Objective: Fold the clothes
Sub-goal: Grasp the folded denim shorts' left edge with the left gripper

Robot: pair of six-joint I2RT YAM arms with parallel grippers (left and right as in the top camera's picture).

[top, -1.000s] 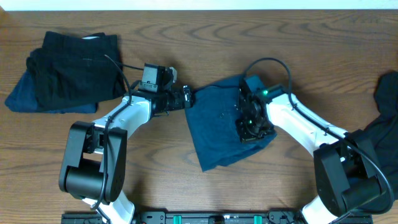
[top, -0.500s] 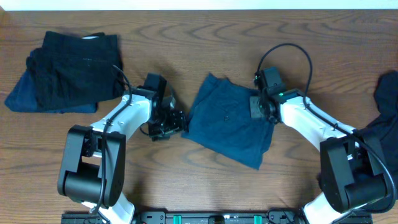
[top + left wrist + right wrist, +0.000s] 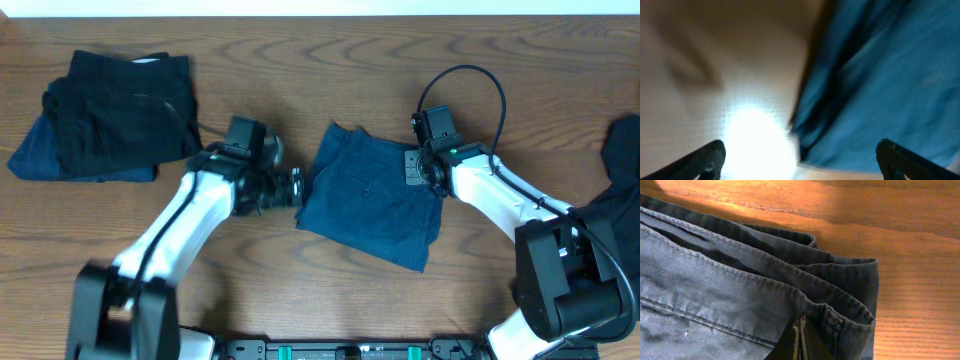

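Note:
The left gripper grabs the folded shorts by their edge facing the pile next, layers together, to lay the shorts on that pile.
Folded dark blue denim shorts (image 3: 368, 203) lie mid-table. My right gripper (image 3: 412, 168) sits at their upper right corner. In the right wrist view its fingertips (image 3: 799, 341) are pressed together, shut on the shorts (image 3: 715, 290), and the waistband edge (image 3: 840, 312) is bunched up around them. My left gripper (image 3: 296, 187) hovers at the left edge of the shorts, wide open. The left wrist view is blurred. It shows both fingers (image 3: 705, 159) far apart, with the blue cloth (image 3: 880, 80) just ahead to the right and nothing between them.
A pile of black and navy garments (image 3: 112, 115) lies at the back left. More dark clothes (image 3: 618, 185) hang over the right table edge. A black cable (image 3: 470, 85) loops above the right arm. Bare wood lies between the shorts and each pile.
The right gripper carried the shorts' edge up and over to the upper right, so the shorts lie refolded. The left gripper let go, dipped away, and swung back to the left edge.

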